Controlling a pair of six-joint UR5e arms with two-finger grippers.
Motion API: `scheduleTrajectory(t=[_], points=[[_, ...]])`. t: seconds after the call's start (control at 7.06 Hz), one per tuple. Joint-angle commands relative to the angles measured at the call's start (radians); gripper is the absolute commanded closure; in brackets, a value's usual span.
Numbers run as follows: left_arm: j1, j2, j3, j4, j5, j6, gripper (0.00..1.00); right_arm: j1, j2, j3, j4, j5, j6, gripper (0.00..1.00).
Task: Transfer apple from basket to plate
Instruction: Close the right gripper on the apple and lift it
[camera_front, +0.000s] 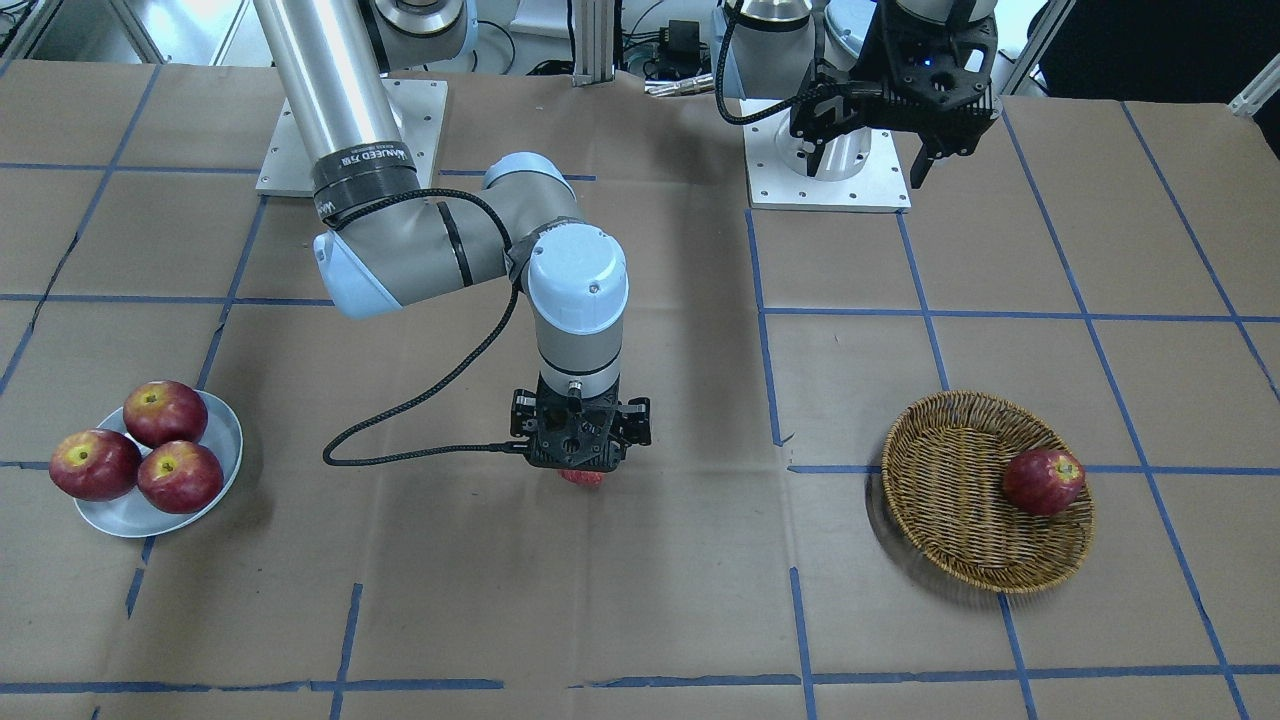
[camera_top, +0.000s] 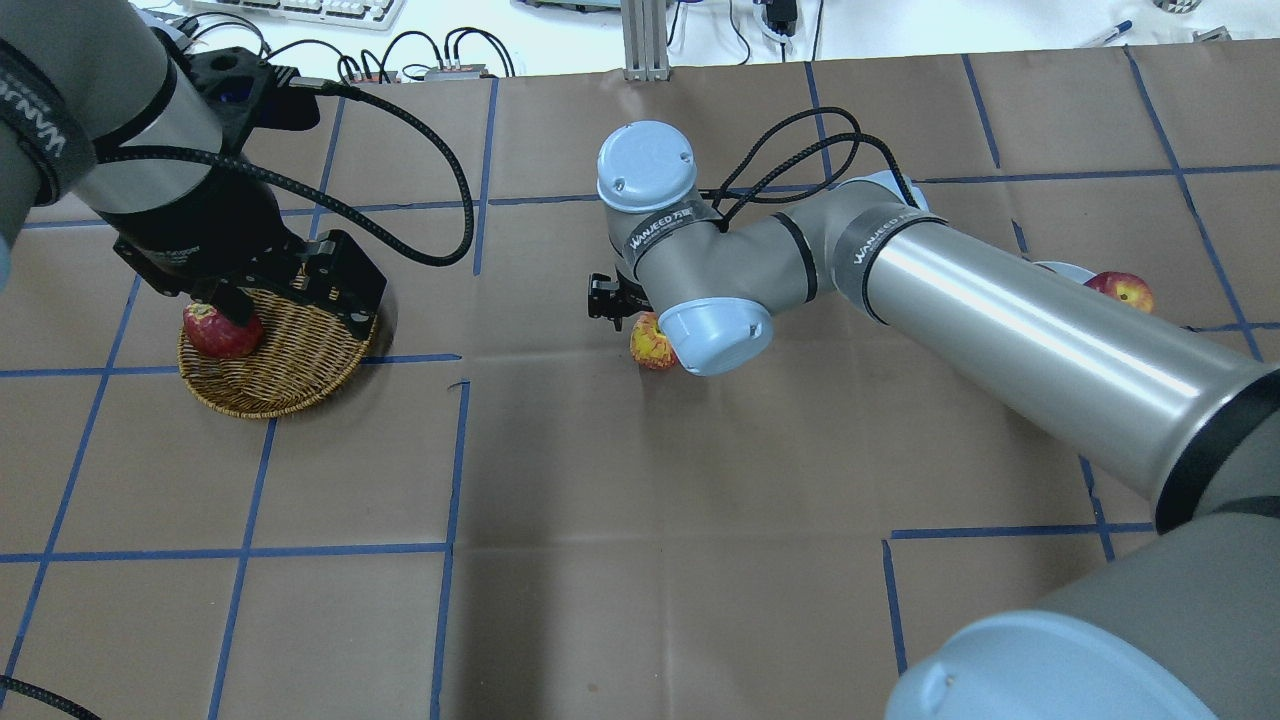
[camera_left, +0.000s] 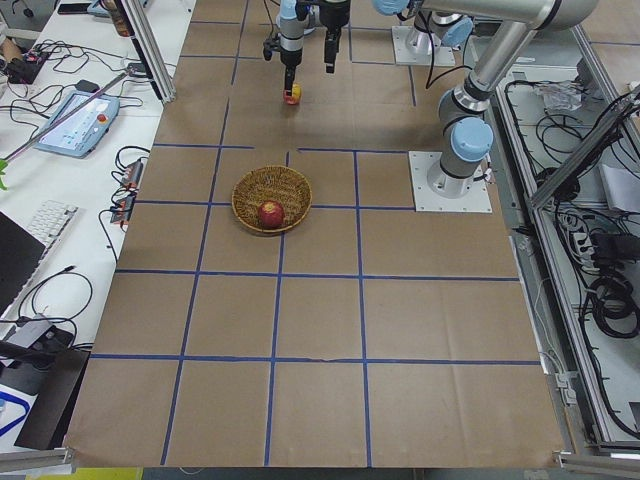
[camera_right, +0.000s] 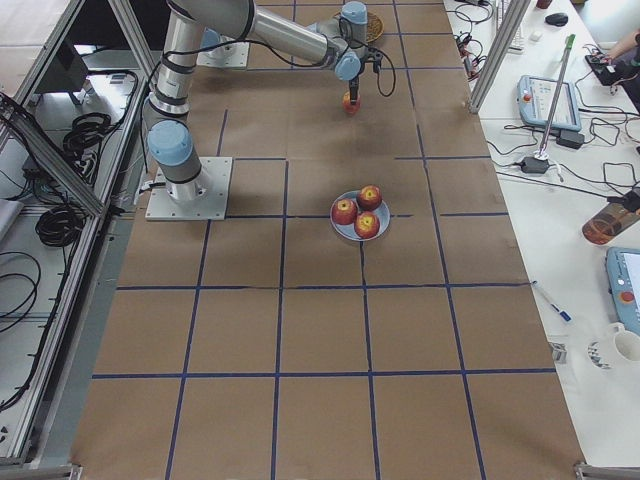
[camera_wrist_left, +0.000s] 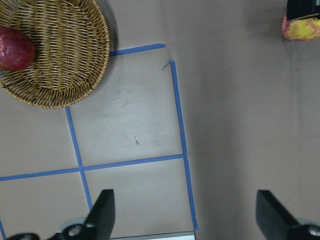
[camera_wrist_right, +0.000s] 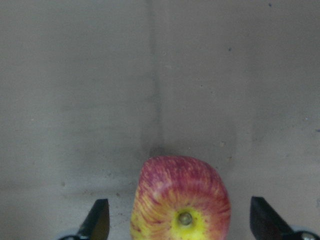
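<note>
I will next grab the pale pinkish-red apple by its rounded sides with my right gripper, to add it to the plate (camera_front: 226, 434).
The pale pinkish-red, yellow-streaked apple (camera_wrist_right: 180, 200) appears to rest on the brown table near its middle, outside the basket; it also shows in the overhead view (camera_top: 650, 345). My right gripper (camera_wrist_right: 180, 222) is straight above it, open, with a finger on each side and a gap to the apple. The wicker basket (camera_front: 950, 500) holds one dark red apple (camera_front: 1043, 481). My left gripper (camera_wrist_left: 185, 212) is open and empty, high above the table beside the basket (camera_wrist_left: 65, 55). The grey-white plate (camera_front: 215, 440) holds three dark red apples.
The table is covered in brown paper with blue tape lines. The right arm's elbow (camera_front: 420, 250) stretches across the table's middle. The plate's apples (camera_front: 165, 412) fill most of it. Mounting plates (camera_front: 830, 190) stand at the robot's side.
</note>
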Motion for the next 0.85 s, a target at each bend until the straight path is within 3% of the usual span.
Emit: scheduleTrajectory(t=[0.0, 0.14, 0.42, 0.71], points=[[0.000, 0.003, -0.003, 0.000, 0.000, 0.000, 0.01, 0.001, 0.013, 0.031, -0.007, 0.002, 0.004, 0.00], [0.000, 0.003, -0.003, 0.000, -0.001, 0.000, 0.01, 0.001, 0.015, 0.036, -0.058, -0.001, 0.010, 0.00], [0.000, 0.004, -0.003, 0.000, -0.001, 0.000, 0.01, -0.001, 0.016, 0.034, -0.069, -0.003, 0.009, 0.24], [0.000, 0.004, -0.003, 0.000, -0.001, 0.000, 0.01, -0.003, 0.016, 0.033, -0.069, -0.001, 0.009, 0.38]])
